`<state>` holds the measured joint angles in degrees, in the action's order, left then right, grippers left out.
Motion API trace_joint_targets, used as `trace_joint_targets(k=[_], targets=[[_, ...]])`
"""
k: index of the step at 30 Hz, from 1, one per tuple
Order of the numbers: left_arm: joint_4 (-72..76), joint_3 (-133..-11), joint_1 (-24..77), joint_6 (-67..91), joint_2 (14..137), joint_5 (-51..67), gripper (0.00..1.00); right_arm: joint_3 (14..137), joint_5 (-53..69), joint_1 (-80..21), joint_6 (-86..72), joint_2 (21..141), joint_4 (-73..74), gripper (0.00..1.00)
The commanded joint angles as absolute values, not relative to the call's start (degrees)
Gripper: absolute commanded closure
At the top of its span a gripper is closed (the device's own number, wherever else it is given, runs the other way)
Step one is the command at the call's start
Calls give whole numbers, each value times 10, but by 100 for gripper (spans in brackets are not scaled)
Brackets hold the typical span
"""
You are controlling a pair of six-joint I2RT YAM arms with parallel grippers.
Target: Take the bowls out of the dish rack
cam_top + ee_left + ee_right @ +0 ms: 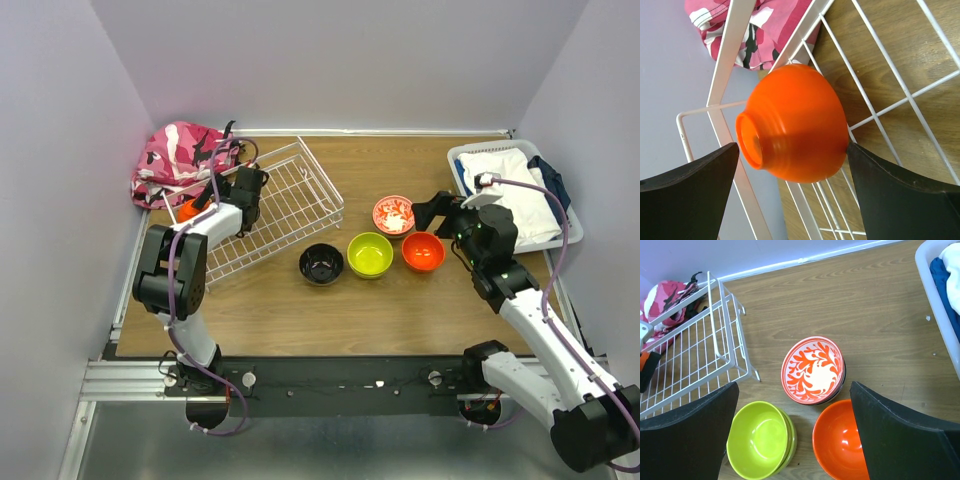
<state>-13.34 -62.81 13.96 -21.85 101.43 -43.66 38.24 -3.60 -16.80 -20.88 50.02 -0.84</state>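
Note:
My left gripper's fingers are open on both sides of the bowl. The orange bowl (189, 209) would stay in the rack (290, 205) if I lifted that gripper now.
The white wire dish rack (290, 205) lies tilted at the back left. One orange bowl (800, 130) rests on its side in the rack's far left corner. My left gripper (792, 150) is open and straddles it, one finger by the foot and the other at the rim. Four places hold bowls on the table: a black-inside bowl (321, 263), a lime-green stack (760, 440), an orange bowl (837, 445) and a white bowl with red pattern (812, 370) on top of a dark one. My right gripper (435, 212) hangs open above them, holding nothing.
A pink camouflage bag (180, 155) lies behind the rack in the back left corner. A white plastic basket of clothes (510, 190) stands at the back right. Walls close in the table on the left, back and right.

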Motion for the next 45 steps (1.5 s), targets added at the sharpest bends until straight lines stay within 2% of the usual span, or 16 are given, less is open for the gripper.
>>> trace_joint_targets(k=[1,5,23,28,30,32,33,35,36,41,44,45], targets=[[-185,-609,123,-205,998,-343,1,378,-50,-170,-201,493,-25,0],[-170,-588,117,-227,971,-316,1,380,-49,-174,-200,493,-25,0],[-43,-565,120,-284,983,-402,1,370,-47,-178,-202,499,-33,0],[-25,-557,126,-280,976,-406,10,370,-46,-178,-203,504,-33,0],[-25,-554,129,-277,973,-401,23,373,-42,-178,-204,505,-32,0],[-27,-551,132,-270,968,-398,29,374,-40,-178,-204,506,-30,0],[-29,-550,134,-267,965,-396,35,374,-40,-178,-205,507,-30,0],[-36,-551,139,-261,958,-395,37,376,-39,-178,-204,510,-27,0],[-39,-551,141,-257,955,-395,42,377,-37,-178,-205,510,-27,0],[-69,-566,158,-226,932,-393,53,382,-24,-178,-207,515,-23,0],[-83,-572,166,-202,924,-394,54,386,-5,-178,-206,521,-24,0],[-86,-576,167,-193,921,-393,58,387,12,-178,-207,524,-23,0]])
